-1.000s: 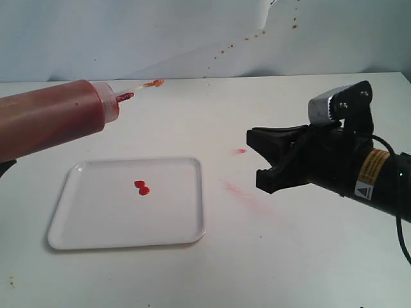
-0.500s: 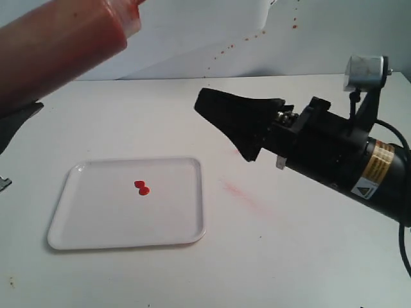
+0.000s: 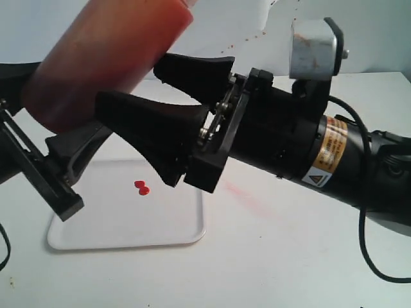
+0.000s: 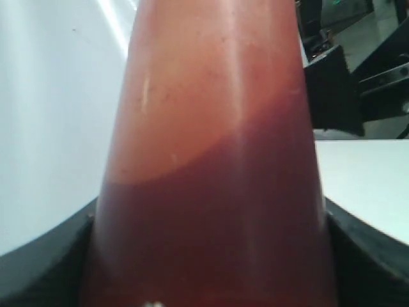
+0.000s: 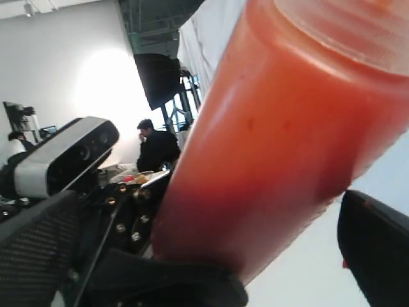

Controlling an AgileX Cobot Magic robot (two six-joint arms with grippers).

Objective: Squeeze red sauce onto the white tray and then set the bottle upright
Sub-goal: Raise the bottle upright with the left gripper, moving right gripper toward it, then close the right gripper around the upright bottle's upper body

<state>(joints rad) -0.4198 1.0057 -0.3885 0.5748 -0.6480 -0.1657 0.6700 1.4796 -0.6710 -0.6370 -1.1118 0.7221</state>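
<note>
The bottle's red body [image 3: 109, 45] [image 5: 281, 128] slants up past my right gripper's black fingers, so it is too early to close. The right gripper should move about 4 cm toward the bottle and about 1 cm down next, then close.
The bottle [image 3: 109, 58] hangs in the air above the table, tilted with its cap end up and out of the exterior view's top. My left gripper [image 3: 45, 109] is shut on its lower end; in the left wrist view the bottle [image 4: 211, 160] fills the space between the fingers of that gripper [image 4: 208, 268], and dark red sauce [image 4: 211, 224] has settled low inside. My right gripper [image 3: 128, 82] is open, one jaw on each side of the bottle's body [image 5: 268, 128]. Two joined blobs of red sauce [image 3: 142, 187] lie on the white tray [image 3: 128, 224].
A faint pale-red smear [image 3: 247, 196] marks the table to the right of the tray. The right arm's black body [image 3: 302, 147] stretches across the middle of the table. The left arm's wrist camera [image 5: 64, 153] shows in the right wrist view.
The left gripper has lifted and tipped the bottle steeper, nozzle upward. The right gripper has swept left and its open jaws now stand on either side of the bottle.
</note>
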